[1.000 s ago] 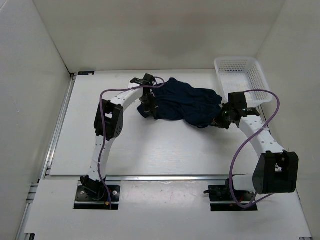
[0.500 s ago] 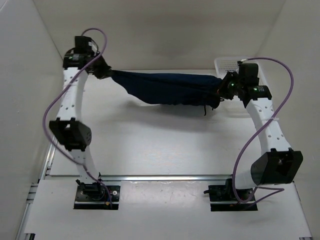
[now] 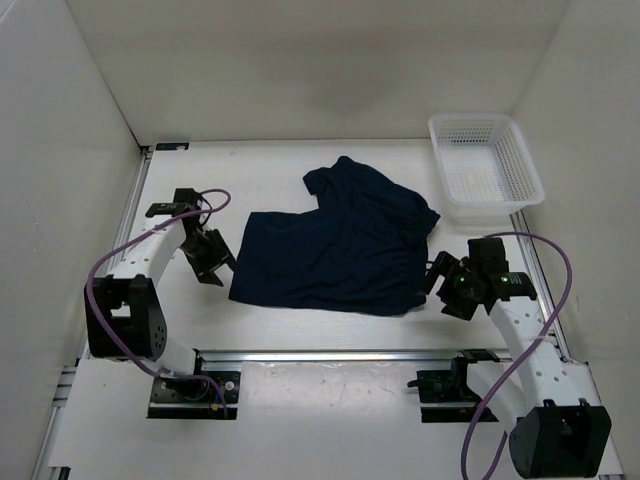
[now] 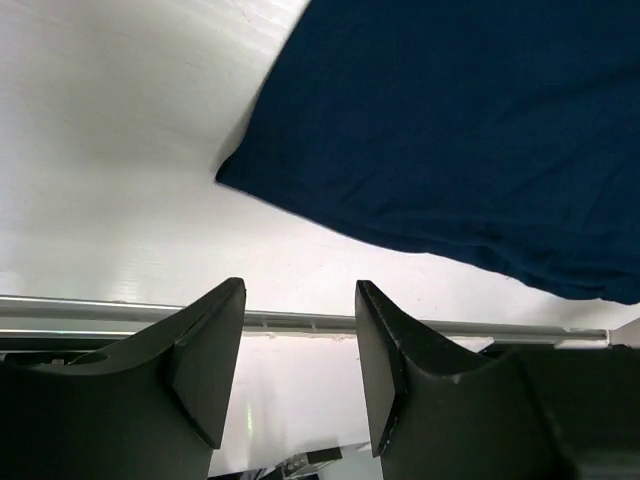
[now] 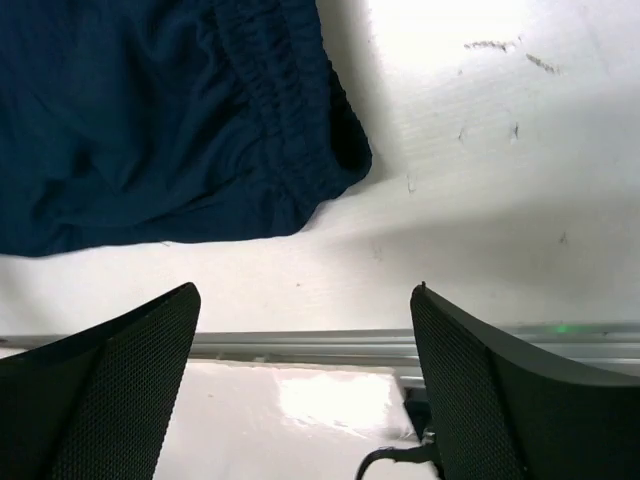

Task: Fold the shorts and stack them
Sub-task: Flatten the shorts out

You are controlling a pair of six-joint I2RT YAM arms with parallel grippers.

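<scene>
My left gripper should next take hold of their near cloth corner (image 3: pixel 234 296) (image 4: pixel 233 175), opposite the gathered waistband, so that it can lift the shorts and spread them out for folding.
The dark navy shorts (image 3: pixel 335 245) lie spread on the white table, one leg reaching toward the back. My left gripper (image 3: pixel 216 262) hangs just off their left edge, open and empty; its wrist view shows a cloth corner (image 4: pixel 450 130) ahead of the jaws (image 4: pixel 298 300), which hold nothing. My right gripper (image 3: pixel 436 282) sits beside the shorts' right edge, open wide and empty. The gathered waistband (image 5: pixel 285 110) lies in front of its fingers (image 5: pixel 300 300).
A white plastic basket (image 3: pixel 486 165) stands at the back right corner. A metal rail (image 3: pixel 330 354) runs along the table's near edge. White walls close in on the left, right and back.
The shorts were lifted and stretched between both raised grippers, then laid flat on the table. Both grippers have let go, opened and drawn back toward the near edge.
</scene>
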